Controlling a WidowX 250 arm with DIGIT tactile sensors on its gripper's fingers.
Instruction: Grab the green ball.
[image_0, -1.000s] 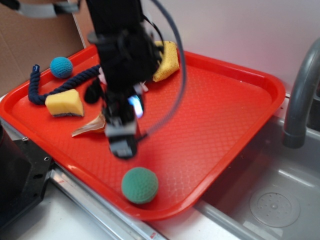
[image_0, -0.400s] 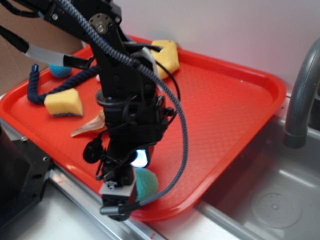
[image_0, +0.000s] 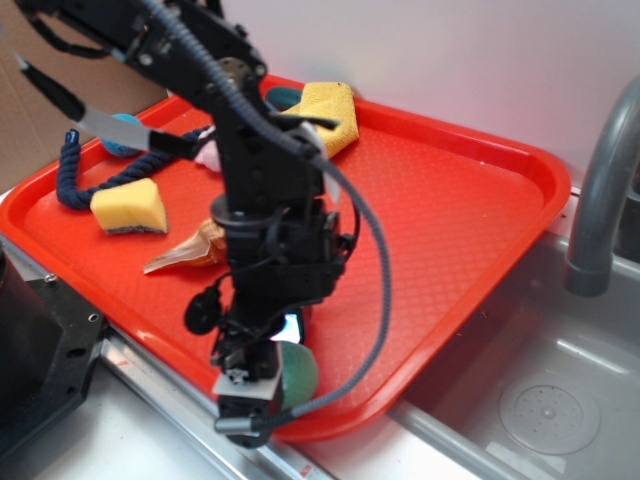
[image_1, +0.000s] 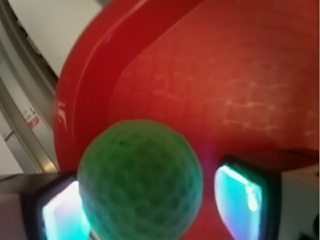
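Observation:
I should close to catch the green ball (image_0: 299, 369) between my fingers.
The green ball (image_0: 299, 369) is dimpled and sea-green, and lies near the front rim of the red tray (image_0: 450, 200). My gripper (image_0: 262, 388) has come down over it, so the arm hides most of the ball in the exterior view. The wrist view has the green ball (image_1: 140, 180) sitting between my two glowing pads (image_1: 241, 200). The left pad sits against the ball or nearly so, while a strip of red tray (image_1: 80, 100) shows between the ball and the right pad. The gripper (image_1: 150, 210) is open around the ball.
Further back on the tray lie a yellow sponge, a yellow cloth (image_0: 128, 207) (image_0: 325, 112), a dark blue rope (image_0: 72, 172), a small blue yarn ball (image_0: 122, 128) and a brown cone-like piece (image_0: 185, 252). A grey faucet (image_0: 600, 190) and sink (image_0: 545, 405) are to the right, and a black box (image_0: 40, 350) to the left.
The arm has swung from the tray's middle to its front edge and lowered. The ball lay free a second ago; the open fingers now straddle it.

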